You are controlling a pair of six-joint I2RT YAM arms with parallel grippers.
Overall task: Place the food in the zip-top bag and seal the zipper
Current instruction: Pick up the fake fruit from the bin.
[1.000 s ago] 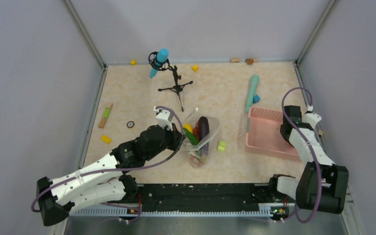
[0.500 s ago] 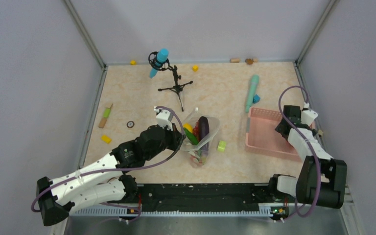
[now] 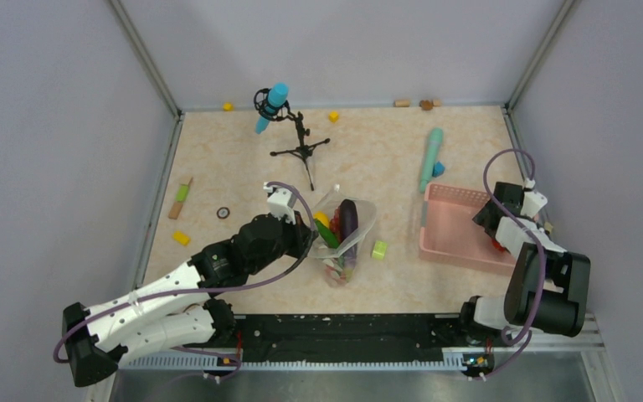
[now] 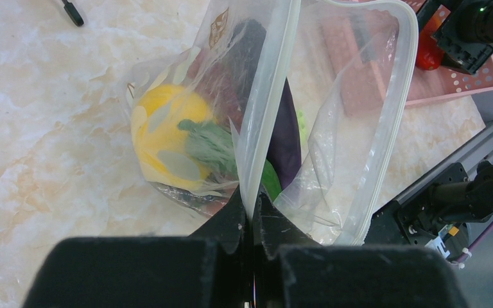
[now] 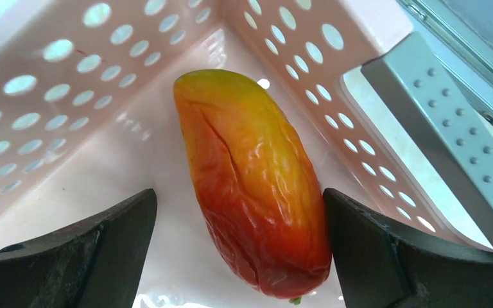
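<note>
Next, the right gripper grips the red-orange food piece across its narrow sides near the red end [image 3: 498, 244]. Its yellowish end stays free to enter the bag [image 3: 347, 236].
The clear zip-top bag [image 3: 347, 236] stands open mid-table, holding a dark purple piece [image 3: 348, 219], a yellow lemon [image 4: 164, 138] and a green vegetable [image 4: 208, 144]. My left gripper [image 3: 308, 239] is shut on the bag's near edge; in the left wrist view [image 4: 251, 208] its jaws pinch the white zipper strip [image 4: 266, 115]. My right gripper [image 3: 498, 239] is down inside the pink basket [image 3: 452, 230], open, jaws either side of a red-orange pepper-like food piece [image 5: 250, 179] lying on the basket floor. The right jaw is close to or touching the piece; the left jaw is apart.
A lime-green block [image 3: 379, 249] lies right of the bag. A black mic stand with a blue mic [image 3: 289, 138] stands behind it. A teal tool [image 3: 429, 157] lies near the basket. Small blocks [image 3: 182, 238] and a ring [image 3: 223, 213] lie left.
My right gripper has shifted toward the basket's right side and lowered into it over the red-orange piece. The left arm and bag have not moved.
</note>
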